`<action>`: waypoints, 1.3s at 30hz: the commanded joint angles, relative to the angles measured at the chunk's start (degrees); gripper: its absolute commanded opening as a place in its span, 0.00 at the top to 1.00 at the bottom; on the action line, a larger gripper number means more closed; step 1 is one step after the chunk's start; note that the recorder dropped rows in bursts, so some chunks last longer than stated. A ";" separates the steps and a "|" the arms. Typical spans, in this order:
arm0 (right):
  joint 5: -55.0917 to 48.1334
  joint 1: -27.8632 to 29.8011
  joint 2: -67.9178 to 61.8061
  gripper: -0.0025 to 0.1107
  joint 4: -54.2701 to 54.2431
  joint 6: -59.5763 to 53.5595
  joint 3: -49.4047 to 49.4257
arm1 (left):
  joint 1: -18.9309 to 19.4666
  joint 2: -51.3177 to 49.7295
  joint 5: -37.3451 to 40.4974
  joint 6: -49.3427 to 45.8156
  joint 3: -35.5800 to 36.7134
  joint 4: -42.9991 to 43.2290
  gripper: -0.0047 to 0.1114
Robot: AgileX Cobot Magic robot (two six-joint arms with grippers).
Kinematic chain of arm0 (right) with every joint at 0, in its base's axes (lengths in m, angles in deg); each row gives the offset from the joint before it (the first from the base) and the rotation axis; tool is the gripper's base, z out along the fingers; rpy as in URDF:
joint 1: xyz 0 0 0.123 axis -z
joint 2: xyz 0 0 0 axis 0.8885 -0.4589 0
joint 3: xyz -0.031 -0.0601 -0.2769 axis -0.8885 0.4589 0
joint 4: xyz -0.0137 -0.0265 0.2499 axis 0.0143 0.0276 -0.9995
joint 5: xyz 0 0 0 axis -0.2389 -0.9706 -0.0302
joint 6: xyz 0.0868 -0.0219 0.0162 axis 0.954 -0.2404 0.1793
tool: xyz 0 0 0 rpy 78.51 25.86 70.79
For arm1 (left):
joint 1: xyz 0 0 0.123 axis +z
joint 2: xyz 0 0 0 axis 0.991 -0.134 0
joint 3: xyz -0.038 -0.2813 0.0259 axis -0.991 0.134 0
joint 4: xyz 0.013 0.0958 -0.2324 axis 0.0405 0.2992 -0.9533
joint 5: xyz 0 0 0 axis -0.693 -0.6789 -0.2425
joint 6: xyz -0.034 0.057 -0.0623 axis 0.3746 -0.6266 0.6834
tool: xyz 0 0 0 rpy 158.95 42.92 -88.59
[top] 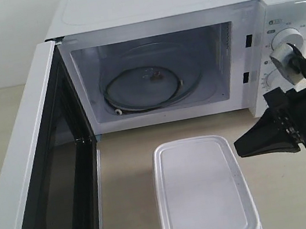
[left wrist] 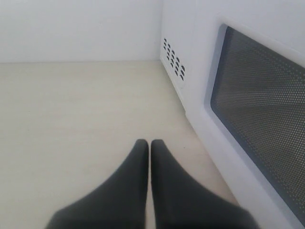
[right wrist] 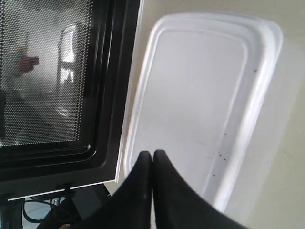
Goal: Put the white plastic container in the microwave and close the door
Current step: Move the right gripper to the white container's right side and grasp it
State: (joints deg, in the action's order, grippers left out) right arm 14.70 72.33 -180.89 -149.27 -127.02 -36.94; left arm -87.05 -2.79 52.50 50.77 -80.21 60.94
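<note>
The right gripper takes hold of the white plastic container (top: 204, 191) by its long side rim (top: 242, 182) next, to put it inside the microwave.
The white plastic container (top: 204, 191) lies lidded on the table in front of the microwave (top: 170, 6), whose cavity with a glass turntable (top: 144, 88) stands exposed. The door (top: 33, 187) is swung wide open on the left. My right gripper (top: 238, 150) hovers shut just right of the container, level with its far end, holding nothing; in the right wrist view its tips (right wrist: 152, 155) sit over the container (right wrist: 200, 95) beside the door's inner window (right wrist: 47, 71). My left gripper (left wrist: 149, 144) is shut and empty over bare table outside the door (left wrist: 257, 105); the exterior view does not show it.
Two round dials (top: 288, 42) sit on the microwave's right panel, right behind the right arm. The open door walls off the table's left side. Vent holes (left wrist: 174, 64) mark the microwave's side wall. A pale wall runs behind.
</note>
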 commanded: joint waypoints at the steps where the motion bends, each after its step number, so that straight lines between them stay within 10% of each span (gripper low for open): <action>1: 1.35 1.01 -2.37 0.98 -1.44 -3.21 1.31 | 0.13 0.21 -0.05 -0.19 0.20 -0.02 0.93; 8: 1.97 1.01 -4.40 0.92 -1.44 -4.60 1.36 | 0.13 0.21 -0.05 -0.19 0.20 -0.02 0.93; 15: 5.42 1.01 -4.40 0.47 -1.60 -4.16 2.42 | 0.13 0.21 -0.05 -0.19 0.20 -0.02 0.93; 39: 14.35 -5.62 -5.85 0.48 -3.52 -4.44 3.04 | 0.13 0.21 -0.05 -0.19 0.20 -0.02 0.93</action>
State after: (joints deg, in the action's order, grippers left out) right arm 28.84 66.74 -185.73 -152.27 -130.72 -34.10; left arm -87.05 -2.79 52.50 50.77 -80.21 60.94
